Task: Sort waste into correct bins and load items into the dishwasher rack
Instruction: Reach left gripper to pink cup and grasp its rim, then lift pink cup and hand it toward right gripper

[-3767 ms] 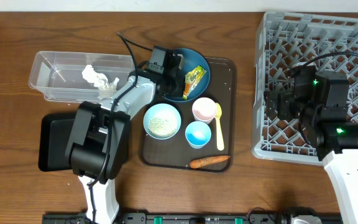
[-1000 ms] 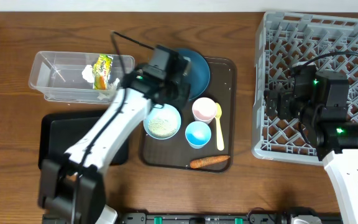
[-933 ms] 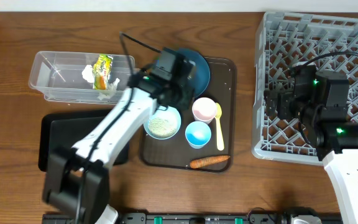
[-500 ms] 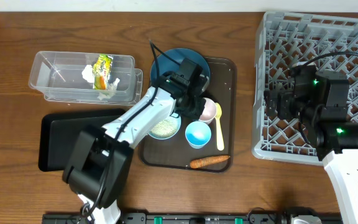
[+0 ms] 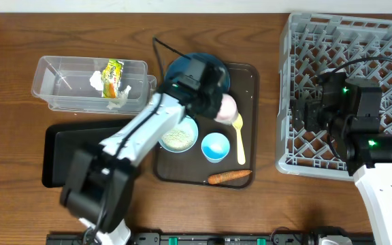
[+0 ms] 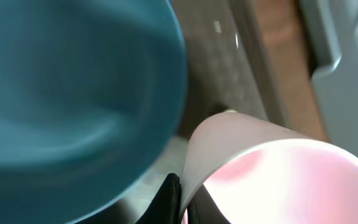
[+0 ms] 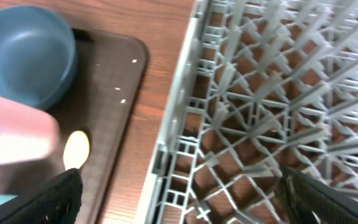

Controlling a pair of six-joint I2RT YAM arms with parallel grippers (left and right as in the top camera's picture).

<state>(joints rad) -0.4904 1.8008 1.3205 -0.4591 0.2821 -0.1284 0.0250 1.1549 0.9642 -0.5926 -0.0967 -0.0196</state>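
The robot's right gripper will next grab the pink cup around its bottom end, so the cup's rim stays free to go into the rack first.
My left gripper is shut on the rim of the pink-rimmed white cup, which is tilted over the brown tray; the left wrist view shows my fingers pinching its wall. The dark blue bowl lies just behind it and also shows in the left wrist view. The white bowl with rice, the small light-blue cup, the yellow spoon and the carrot sit on the tray. My right gripper is open over the left edge of the grey rack.
The clear tub at the back left holds the tissue and the wrapper. The black tray lies in front of it. The brown serving tray sits between the bins and the rack.
The wrapper went from the blue bowl into the clear tub. My left arm then swung right to the pink cup, shut on its rim and tilted it. The right arm has not moved.
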